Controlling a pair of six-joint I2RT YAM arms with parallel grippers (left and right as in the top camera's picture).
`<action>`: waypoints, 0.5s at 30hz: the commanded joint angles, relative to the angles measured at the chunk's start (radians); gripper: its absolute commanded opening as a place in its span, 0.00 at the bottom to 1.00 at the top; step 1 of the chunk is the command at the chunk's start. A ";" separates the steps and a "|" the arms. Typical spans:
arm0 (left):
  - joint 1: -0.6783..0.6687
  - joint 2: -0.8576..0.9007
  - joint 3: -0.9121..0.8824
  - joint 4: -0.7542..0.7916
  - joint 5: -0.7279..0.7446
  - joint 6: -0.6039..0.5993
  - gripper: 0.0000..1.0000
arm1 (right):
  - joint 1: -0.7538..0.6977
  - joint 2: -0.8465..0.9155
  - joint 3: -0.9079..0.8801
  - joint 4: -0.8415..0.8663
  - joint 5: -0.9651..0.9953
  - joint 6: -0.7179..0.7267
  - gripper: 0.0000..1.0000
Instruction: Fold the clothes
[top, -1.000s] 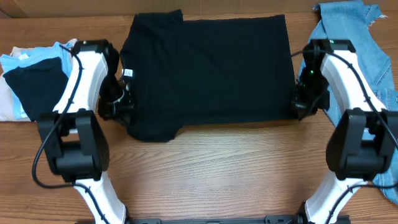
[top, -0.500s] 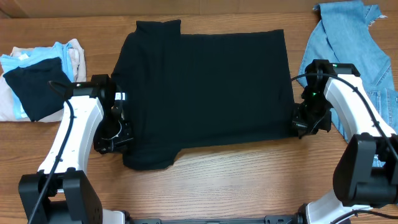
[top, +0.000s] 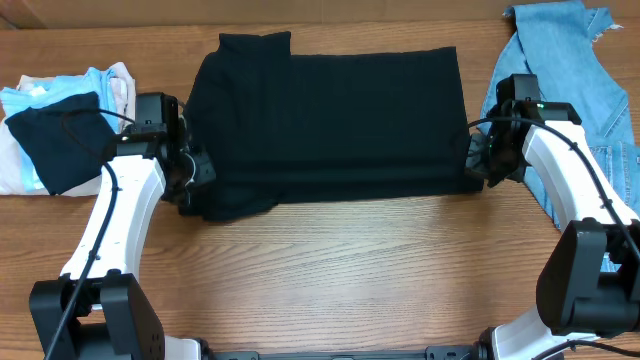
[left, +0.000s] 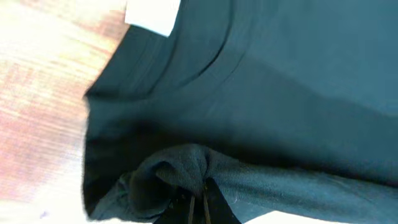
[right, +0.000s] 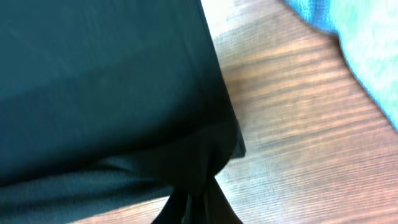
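I need to move the black T-shirt's bunched corner (top: 232, 203) (left: 180, 163) about 7 cm across, toward the middle of the T-shirt, and lower it about 2 cm before my left gripper releases it, because it hangs in my fingers above the spread T-shirt.
A black T-shirt (top: 330, 120) lies spread across the middle of the wooden table, its near edge lifted. My left gripper (top: 190, 185) is shut on the shirt's near left corner; in the left wrist view the fingers (left: 198, 208) pinch bunched black cloth (left: 261, 93), with a white label (left: 152, 12) near the collar. My right gripper (top: 478, 170) is shut on the shirt's near right corner; in the right wrist view the fingers (right: 198, 208) hold a fold of the shirt (right: 106, 81) over the wood.
A stack of folded clothes (top: 55, 125) in beige, light blue and dark navy lies at the left edge. A light blue denim garment (top: 590, 70) lies at the right, also in the right wrist view (right: 354, 50). Bare wood (top: 340, 280) runs along the front.
Both grippers have moved away from the front edge with the shirt's near corners, carrying the near edge back over the shirt. The visible shirt is now shorter front to back.
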 joint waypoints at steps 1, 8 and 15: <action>0.016 0.013 0.002 0.041 0.026 -0.019 0.05 | -0.010 -0.013 0.002 0.038 0.040 0.006 0.04; 0.016 0.107 0.002 0.104 0.026 -0.018 0.05 | -0.010 0.019 0.002 0.124 0.040 0.003 0.04; 0.016 0.144 0.002 0.195 0.026 -0.018 0.05 | -0.010 0.024 0.002 0.156 0.040 0.003 0.05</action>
